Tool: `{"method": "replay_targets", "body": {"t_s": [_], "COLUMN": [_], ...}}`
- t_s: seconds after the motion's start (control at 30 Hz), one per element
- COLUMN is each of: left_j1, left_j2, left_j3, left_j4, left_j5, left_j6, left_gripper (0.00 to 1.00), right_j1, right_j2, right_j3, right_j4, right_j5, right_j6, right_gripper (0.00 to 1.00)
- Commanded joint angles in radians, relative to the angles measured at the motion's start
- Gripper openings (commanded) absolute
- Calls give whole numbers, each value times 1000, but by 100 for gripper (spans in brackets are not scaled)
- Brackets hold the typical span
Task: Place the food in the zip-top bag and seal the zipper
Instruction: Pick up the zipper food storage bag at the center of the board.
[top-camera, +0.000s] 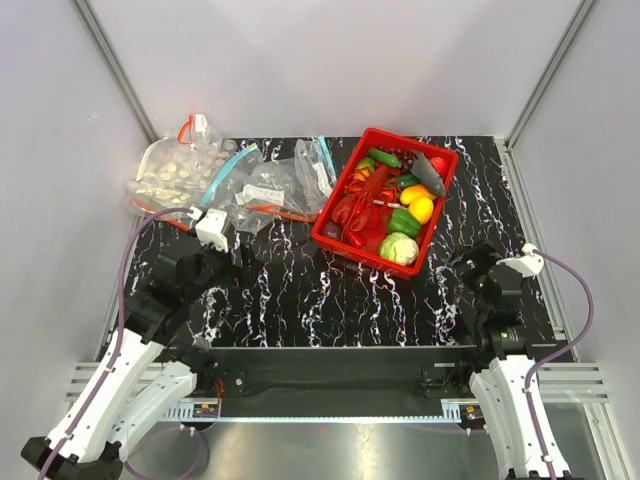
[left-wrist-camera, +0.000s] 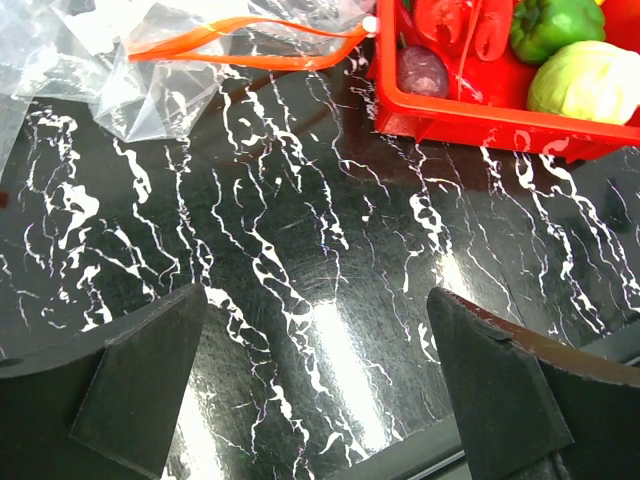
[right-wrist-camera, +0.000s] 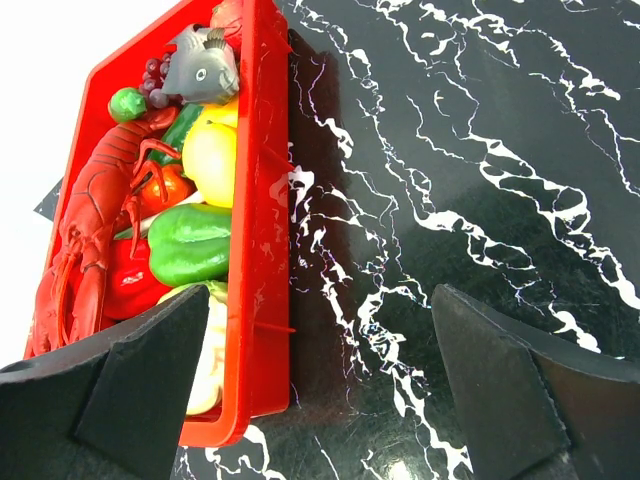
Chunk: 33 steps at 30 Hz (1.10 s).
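I need to reach the clear zip-top bag with my left gripper and grab one edge of its red-orange zipper, to keep the bag open for the food.
The food lies in a red tray (top-camera: 441, 200): a red lobster (top-camera: 365, 195), green peppers, a yellow piece, a pale cabbage and a grey fish. The right wrist view shows the lobster (right-wrist-camera: 95, 200) and a green pepper (right-wrist-camera: 190, 245). The clear zip-top bag (top-camera: 268, 190) lies crumpled left of the tray, its red-orange zipper (top-camera: 285, 212) along the front edge; the zipper also shows in the left wrist view (left-wrist-camera: 250, 35). My left gripper (top-camera: 232, 262) is open and empty, near the bag's front edge. My right gripper (top-camera: 466, 268) is open and empty, right of the tray's near corner.
A bag packed with pale round pieces (top-camera: 180, 170) lies at the back left. Clear bags with teal-blue strips (top-camera: 228, 165) lie beside and behind the zip-top bag. Black marbled tabletop (top-camera: 320, 300) lies between the arms. White walls enclose the table.
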<state>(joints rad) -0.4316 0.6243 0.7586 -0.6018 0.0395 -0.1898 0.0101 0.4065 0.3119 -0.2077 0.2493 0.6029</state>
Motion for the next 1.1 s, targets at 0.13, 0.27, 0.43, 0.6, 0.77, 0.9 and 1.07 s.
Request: {"method": "replay_targets", "body": {"t_s": [0.13, 0.27, 0.43, 0.6, 0.77, 0.9, 1.07], "left_j1": [-4, -4, -2, -7, -7, -7, -4], "left_j2": [92, 323, 563, 797, 859, 887, 1000], "left_j3": [102, 263, 456, 586, 591, 584, 628], "left_j4": [16, -47, -75, -104, -9, 115, 175], "left_j5": [28, -35, -130, -90, -76, -133, -150], "left_j6": [99, 135, 208, 420, 530, 613, 736], "left_gripper": [99, 99, 99, 99, 99, 98, 85], "right_j1": [-1, -1, -1, -1, -1, -1, -1], "right_j2": [-15, -5, 3, -9, -18, -3, 9], "right_j3": [-11, -14, -8, -7, -16, -17, -19], "right_j4": [33, 50, 36, 28, 42, 51, 56], "right_j5": [21, -10, -11, -24, -44, -47, -47], "right_j6": [1, -2, -8, -8, -8, -8, -6], "right_gripper": [100, 100, 100, 100, 100, 100, 100]}}
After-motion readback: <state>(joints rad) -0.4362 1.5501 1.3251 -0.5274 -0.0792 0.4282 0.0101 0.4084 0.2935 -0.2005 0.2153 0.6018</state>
